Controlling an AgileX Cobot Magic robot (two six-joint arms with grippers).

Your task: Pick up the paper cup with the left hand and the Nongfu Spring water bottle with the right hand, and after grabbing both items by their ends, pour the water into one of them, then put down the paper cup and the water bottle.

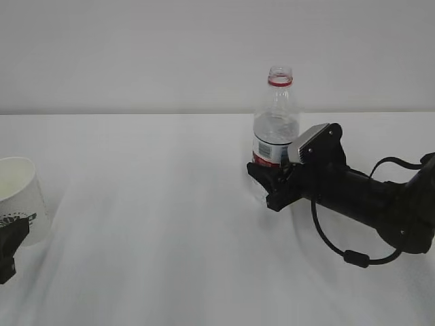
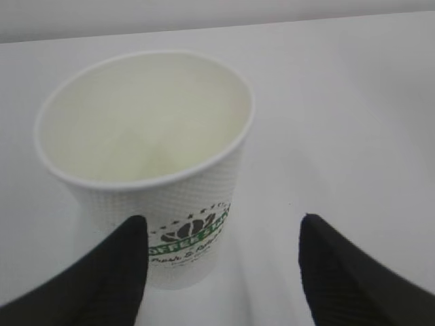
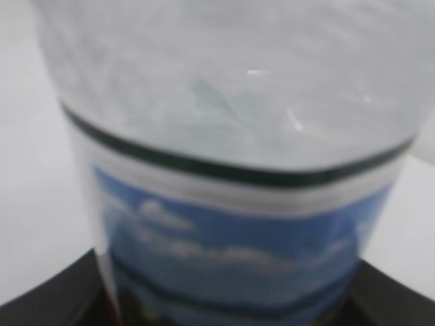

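The paper cup flares out to a wide rim. So my left gripper will next grab the paper cup around its narrower lower part, where the fingers fit.
The white paper cup with a green logo stands upright at the far left of the table. In the left wrist view the paper cup is just ahead of my left gripper, which is open. Its left finger overlaps the cup's lower side in that view without touching it, and the right finger is well apart from it. The capless Nongfu Spring water bottle stands upright. My right gripper is shut on its lower part, with the label filling the gap between the fingers. Whether either vessel holds water I cannot tell.
The white table runs back to a pale wall. The right arm and its looping cable lie low over the table at the right. Bare table separates the cup from the bottle.
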